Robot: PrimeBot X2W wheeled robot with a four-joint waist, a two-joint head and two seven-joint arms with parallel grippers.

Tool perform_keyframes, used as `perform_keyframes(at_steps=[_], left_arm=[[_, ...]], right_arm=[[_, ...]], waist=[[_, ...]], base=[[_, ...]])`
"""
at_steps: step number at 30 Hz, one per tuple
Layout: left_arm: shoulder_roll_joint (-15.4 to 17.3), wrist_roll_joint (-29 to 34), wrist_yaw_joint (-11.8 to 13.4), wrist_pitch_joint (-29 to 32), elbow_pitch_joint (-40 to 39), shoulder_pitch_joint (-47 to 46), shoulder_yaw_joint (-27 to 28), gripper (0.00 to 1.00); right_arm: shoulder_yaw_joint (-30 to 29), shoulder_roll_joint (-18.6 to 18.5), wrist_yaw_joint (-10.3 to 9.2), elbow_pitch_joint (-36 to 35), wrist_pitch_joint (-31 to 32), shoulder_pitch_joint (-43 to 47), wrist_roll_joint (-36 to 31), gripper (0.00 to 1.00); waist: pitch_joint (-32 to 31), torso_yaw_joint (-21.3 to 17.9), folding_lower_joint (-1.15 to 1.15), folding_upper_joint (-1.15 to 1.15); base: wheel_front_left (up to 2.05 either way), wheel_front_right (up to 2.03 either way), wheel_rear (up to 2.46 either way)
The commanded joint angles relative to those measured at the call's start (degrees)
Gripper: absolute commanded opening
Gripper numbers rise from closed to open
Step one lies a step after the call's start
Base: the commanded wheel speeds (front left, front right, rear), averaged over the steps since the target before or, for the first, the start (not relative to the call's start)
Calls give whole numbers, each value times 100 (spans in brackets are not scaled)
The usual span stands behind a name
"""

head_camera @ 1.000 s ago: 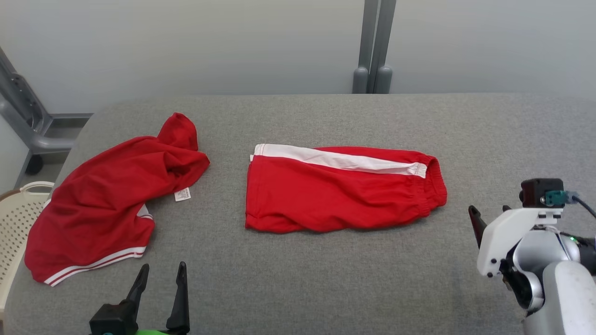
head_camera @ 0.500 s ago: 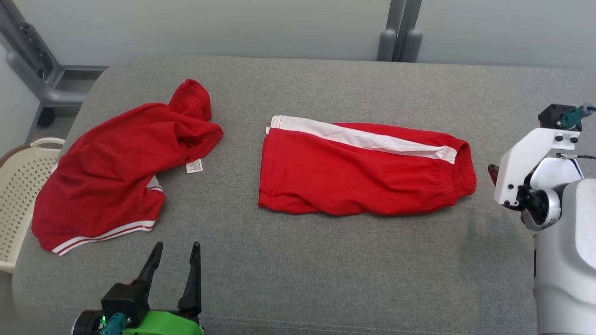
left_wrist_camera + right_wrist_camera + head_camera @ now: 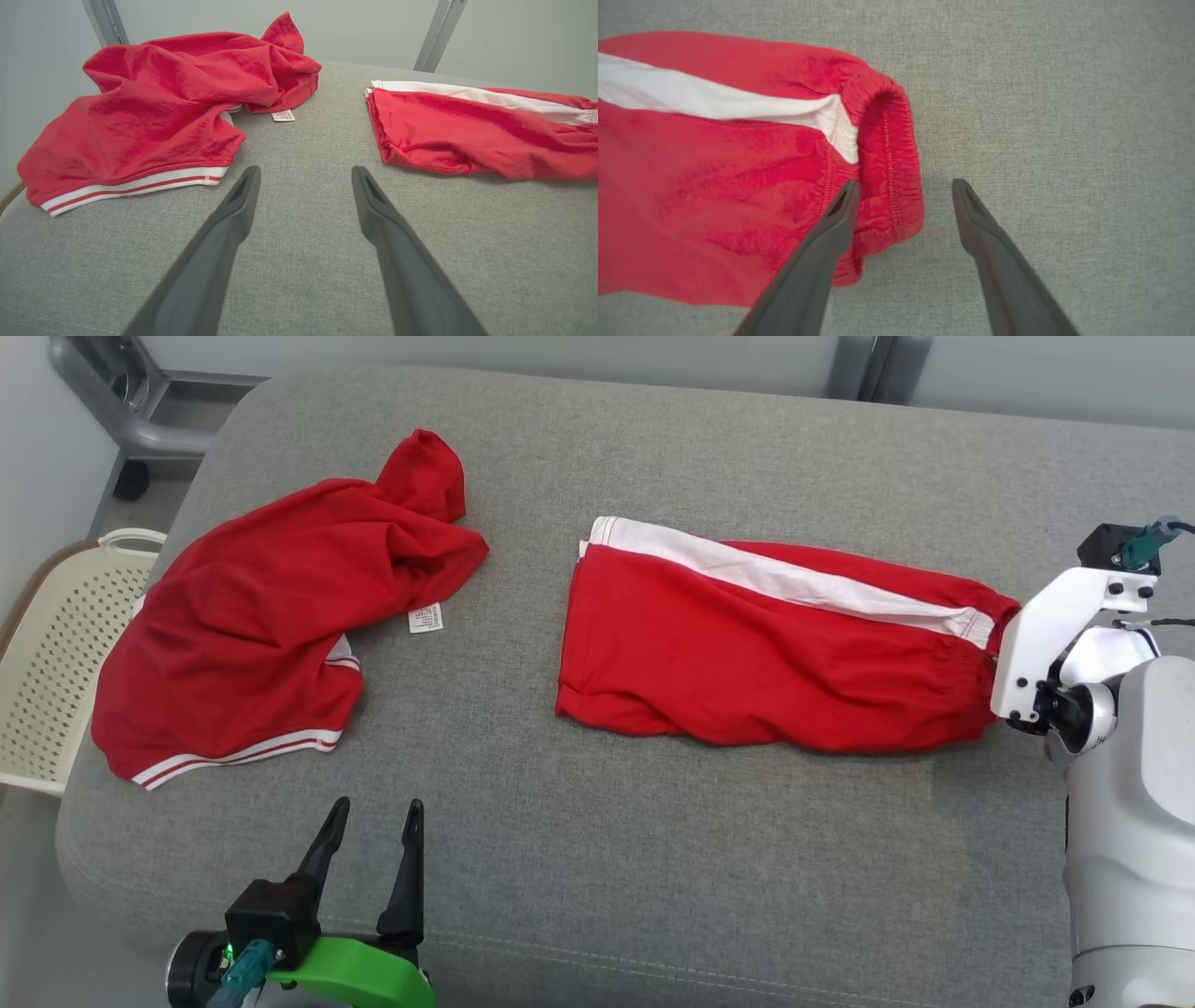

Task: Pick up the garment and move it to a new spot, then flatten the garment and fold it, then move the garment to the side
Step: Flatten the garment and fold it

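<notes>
My right gripper grabs the red garment with the white side stripe point(image 3: 773, 575) by its gathered elastic waistband point(image 3: 977, 672) next, to fold it.
A folded red garment point(image 3: 766, 649) with a white side stripe lies flat in the middle of the grey padded table point(image 3: 653, 859); it also appears in the left wrist view point(image 3: 476, 130). Its elastic waistband end point(image 3: 889, 154) lies under my right gripper point(image 3: 903, 186), which hovers open, one finger point(image 3: 831, 233) over the cloth and the other over bare table. A second red garment point(image 3: 271, 616) with white hem stripes lies crumpled at the left point(image 3: 154, 112). My left gripper point(image 3: 377, 805) stands open near the front edge, between both garments point(image 3: 306, 170), touching neither.
A cream perforated basket point(image 3: 47, 653) stands beside the table's left edge. A grey metal frame point(image 3: 131, 401) is at the back left. My pale right forearm point(image 3: 1120, 775) rises along the right side. Bare grey padding stretches along the front.
The head camera has tilted down, shifting the whole picture. My right gripper has moved down and in from the right to over the folded garment's waistband end. The left gripper has stayed open and moved down slightly.
</notes>
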Motion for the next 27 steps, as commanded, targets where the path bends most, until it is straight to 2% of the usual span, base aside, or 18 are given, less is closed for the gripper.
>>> perform_keyframes(at_steps=[1, 19, 27], left_arm=[[-11, 3, -22, -23, 15, -109, -12, 100], [-67, -83, -52, -46, 180, -262, -134, 100], [-100, -100, -75, 9, 195, -309, -251, 100]], right_arm=[[-55, -23, 0, 60, -64, -69, -130, 100], [-166, -23, -1, 541, -298, -94, -141, 100], [-352, -7, 0, 957, -446, -189, -99, 100]], waist=[[84, 65, 0, 0], [211, 119, 0, 0], [263, 268, 0, 0]], base=[[0, 0, 0], [0, 0, 0], [0, 0, 0]])
